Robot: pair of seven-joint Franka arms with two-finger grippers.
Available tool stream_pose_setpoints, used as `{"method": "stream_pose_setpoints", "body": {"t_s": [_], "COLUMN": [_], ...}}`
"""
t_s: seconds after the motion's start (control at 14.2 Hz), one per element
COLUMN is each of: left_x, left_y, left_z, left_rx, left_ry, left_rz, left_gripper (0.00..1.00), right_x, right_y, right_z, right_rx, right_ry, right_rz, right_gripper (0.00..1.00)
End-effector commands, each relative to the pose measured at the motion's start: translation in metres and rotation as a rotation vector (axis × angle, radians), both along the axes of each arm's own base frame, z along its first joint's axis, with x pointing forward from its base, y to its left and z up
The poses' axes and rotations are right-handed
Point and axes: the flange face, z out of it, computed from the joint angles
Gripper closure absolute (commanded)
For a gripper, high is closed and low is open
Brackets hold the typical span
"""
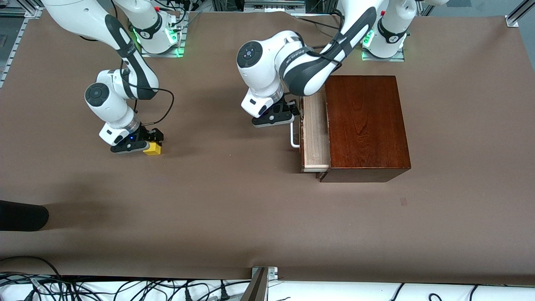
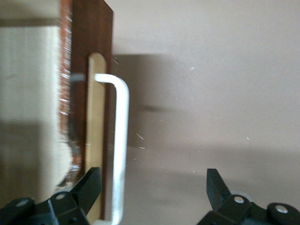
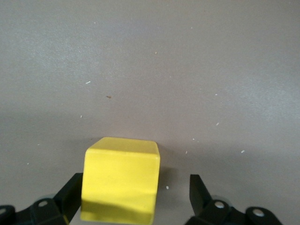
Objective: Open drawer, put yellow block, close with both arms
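Note:
My right gripper should close on the yellow block now, because its fingers are low on both sides of the yellow block.
The drawer (image 1: 315, 133) stands partly pulled out of the reddish-brown wooden box (image 1: 365, 125), toward the right arm's end. Its white handle (image 1: 294, 136) shows in the left wrist view (image 2: 119, 140). My left gripper (image 1: 291, 117) is open at the handle. In the left wrist view (image 2: 152, 190) the bar stands between the fingers, close to one fingertip (image 2: 90, 185). The yellow block (image 1: 152, 149) sits on the table toward the right arm's end. My right gripper (image 1: 151, 141) is low and open around it. In the right wrist view (image 3: 135, 194) the block (image 3: 121, 183) lies against one finger (image 3: 70, 190).
Brown mat covers the table (image 1: 234, 209). A dark rounded object (image 1: 21, 215) pokes in at the edge near the front camera, at the right arm's end. A metal bracket (image 1: 263, 276) and cables (image 1: 125, 288) lie along the front edge.

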Motion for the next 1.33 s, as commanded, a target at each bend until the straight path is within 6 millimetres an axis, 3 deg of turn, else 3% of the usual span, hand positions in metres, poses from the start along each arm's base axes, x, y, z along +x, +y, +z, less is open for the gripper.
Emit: {"method": "stream_pose_setpoints", "body": {"t_s": [0.0,0.21,0.35,0.49,0.7,0.84,0.91,0.98,1.12,1.26], "left_x": [0.019,0.053,0.072,0.089,0.118,0.132,0.130,0.133,0.119,0.101], "left_y": [0.037,0.112,0.169,0.224,0.319,0.380,0.401,0.440,0.469,0.485], "left_z": [0.070,0.138,0.166,0.190,0.202,0.208,0.214,0.217,0.223,0.229], "left_rx": [-0.032,-0.088,-0.071,-0.108,-0.181,-0.240,-0.270,-0.272,-0.254,-0.238], "left_ry": [0.017,0.049,0.078,0.104,0.153,0.175,0.176,0.170,0.171,0.097], "left_rz": [-0.019,-0.013,-0.045,-0.062,-0.049,-0.091,-0.127,-0.136,-0.224,-0.225], "left_gripper": [0.00,0.00,0.00,0.00,0.00,0.00,0.00,0.00,0.00,0.00], "right_x": [-0.001,0.001,0.005,0.012,0.049,0.072,0.081,0.088,0.096,0.093], "right_y": [0.001,0.003,0.003,0.006,0.028,0.052,0.067,0.086,0.139,0.190], "right_z": [0.001,0.004,0.012,0.026,0.070,0.104,0.124,0.147,0.200,0.232], "right_rx": [0.008,0.010,0.011,0.014,0.023,0.031,0.034,0.037,0.036,0.033], "right_ry": [-0.016,-0.021,-0.033,-0.031,0.037,0.088,0.113,0.132,0.151,0.153], "right_rz": [-0.015,-0.011,-0.004,0.001,0.031,0.067,0.090,0.121,0.206,0.289], "right_gripper": [0.18,0.73,1.00,1.00,1.00,1.00,1.00,1.00,1.00,1.00]}}
